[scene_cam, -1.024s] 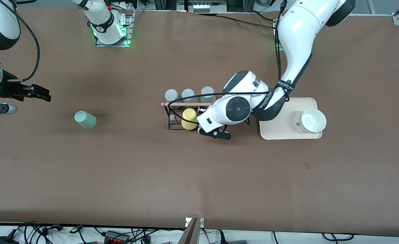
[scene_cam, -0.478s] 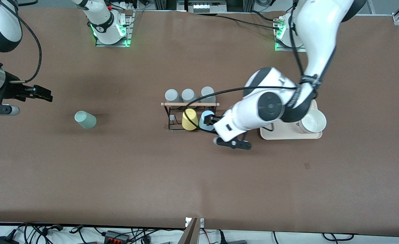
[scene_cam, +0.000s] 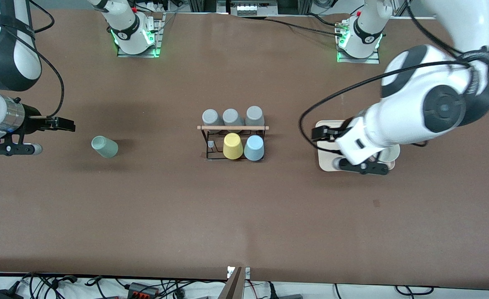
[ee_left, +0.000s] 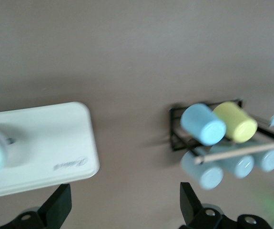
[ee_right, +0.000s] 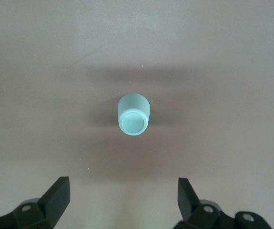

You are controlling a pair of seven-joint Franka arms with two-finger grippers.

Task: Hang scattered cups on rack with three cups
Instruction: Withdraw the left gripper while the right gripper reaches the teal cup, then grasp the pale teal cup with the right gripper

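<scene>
Next, the right gripper grabs the green cup by its closed base end (scene_cam: pixel 98 143), leaving the cup's opening free to slip onto the rack (scene_cam: pixel 209 143).
The black wire rack (scene_cam: pixel 209 143) with its wooden dowel (scene_cam: pixel 232 128) stands mid-table. The pale blue cup (scene_cam: pixel 254 148) hangs on it beside the yellow cup (scene_cam: pixel 232 146). The sage green cup (scene_cam: pixel 104 147) stands upside down on the table toward the right arm's end. My left gripper (scene_cam: pixel 320 133) is open and empty over the rack-side edge of the cream tray. My right gripper (scene_cam: pixel 63 124) is open and empty, beside the green cup. The right wrist view shows the green cup (ee_right: pixel 134 114) out in front of that gripper (ee_right: pixel 122 205). The left wrist view shows the rack (ee_left: pixel 175 138) and blue cup (ee_left: pixel 202 124) away from the open gripper (ee_left: pixel 126 210).
Three grey cups (scene_cam: pixel 232 117) hang on the rack's row farther from the front camera. A cream tray (scene_cam: pixel 326 160) with a white bowl (scene_cam: pixel 390 154), partly hidden by the left arm, lies toward the left arm's end. The tray also shows in the left wrist view (ee_left: pixel 55 143).
The left gripper let go of the blue cup on the rack and drew back over the tray. The right gripper shifted slightly toward the green cup.
</scene>
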